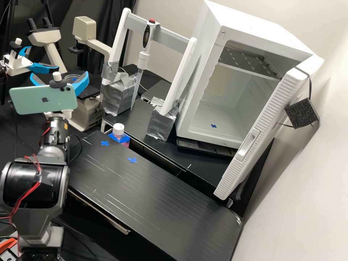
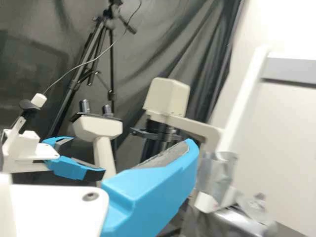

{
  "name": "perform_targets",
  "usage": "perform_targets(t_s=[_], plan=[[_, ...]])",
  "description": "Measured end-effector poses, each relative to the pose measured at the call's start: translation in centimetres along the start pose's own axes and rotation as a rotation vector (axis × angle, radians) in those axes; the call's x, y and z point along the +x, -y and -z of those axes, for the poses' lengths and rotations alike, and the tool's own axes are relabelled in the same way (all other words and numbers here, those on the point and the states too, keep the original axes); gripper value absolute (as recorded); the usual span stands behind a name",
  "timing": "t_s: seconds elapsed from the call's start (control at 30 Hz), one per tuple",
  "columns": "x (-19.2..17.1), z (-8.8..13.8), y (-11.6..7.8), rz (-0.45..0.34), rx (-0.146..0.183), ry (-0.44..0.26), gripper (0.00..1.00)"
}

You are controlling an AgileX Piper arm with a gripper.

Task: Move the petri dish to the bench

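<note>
I need to grab the clear round petri dish by its side (image 1: pixel 76 79) next. Then I can move it to the black bench.
At the left of the high view, my gripper (image 1: pixel 59 75) is up beside the microscope, its two blue fingers spread wide apart. The petri dish (image 1: pixel 72 77), round and clear, shows between and behind the fingers, by the microscope's dark stage (image 1: pixel 87 95). The phone and its mount partly cover that area, so I cannot tell how the dish rests. In the wrist view one blue finger of my gripper (image 2: pixel 150 190) stands large in front of the microscope, with its grey pad facing up. Black bench (image 1: pixel 152 192) extends across the high view's lower middle, with two blue tape crosses on it.
A white-capped bottle (image 1: pixel 118 130) stands at the bench's back edge. Behind are a pipette (image 1: pixel 143 59) on a white frame with silver-taped feet, and an open white incubator (image 1: pixel 203 72). Another arm's blue-fingered gripper (image 2: pixel 74 165) is beyond mine, near the microscope eyepieces (image 2: pixel 96 116).
</note>
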Motion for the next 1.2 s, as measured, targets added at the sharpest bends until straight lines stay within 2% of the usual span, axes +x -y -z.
perform_targets(t_s=[0.37, 0.47, 0.8, 0.93, 1.1, 1.2], plan=[[7.4, -0.1, 1.5, 0.124, 0.012, 0.044, 1.0], [8.8, -0.5, 1.8, 0.147, 0.004, 0.067, 1.0], [13.4, -2.5, 2.7, 0.201, 0.013, 0.15, 1.0], [15.0, -3.6, 3.0, 0.205, 0.039, 0.182, 1.0], [16.7, -4.5, 3.6, 0.212, 0.087, 0.208, 1.0], [17.6, -5.1, 4.3, 0.225, 0.095, 0.222, 1.0]])
